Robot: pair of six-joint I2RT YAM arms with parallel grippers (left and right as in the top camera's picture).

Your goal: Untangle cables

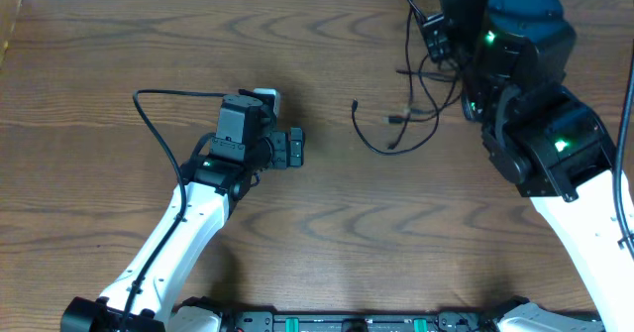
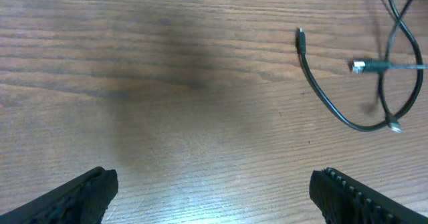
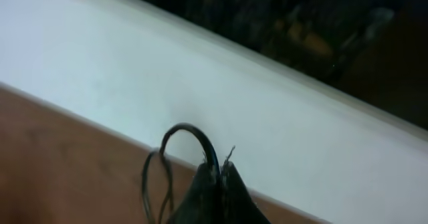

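Note:
I will untangle the loose black cable, so I will grab it next with my left gripper along its curve, behind the small plug. This leaves the cable's plug end free.
Thin black cables (image 1: 416, 84) hang in a tangle from my right gripper (image 1: 434, 37) at the far right of the table. One loose black end (image 1: 369, 134) curves across the wood to a small plug. The right wrist view shows the right gripper (image 3: 218, 174) shut on a black cable (image 3: 190, 132) that loops up over the fingertips. My left gripper (image 1: 294, 149) hovers at mid table, left of the cables, open with nothing in it. In the left wrist view its fingers (image 2: 80, 196) stand wide apart over bare wood, and the curved cable (image 2: 324, 97) and a silver-tipped plug (image 2: 359, 66) lie ahead on the right.
The wooden table (image 1: 119, 55) ends at a white wall (image 3: 134, 70) along its far edge. A thicker black wire (image 1: 158, 124) runs along the left arm.

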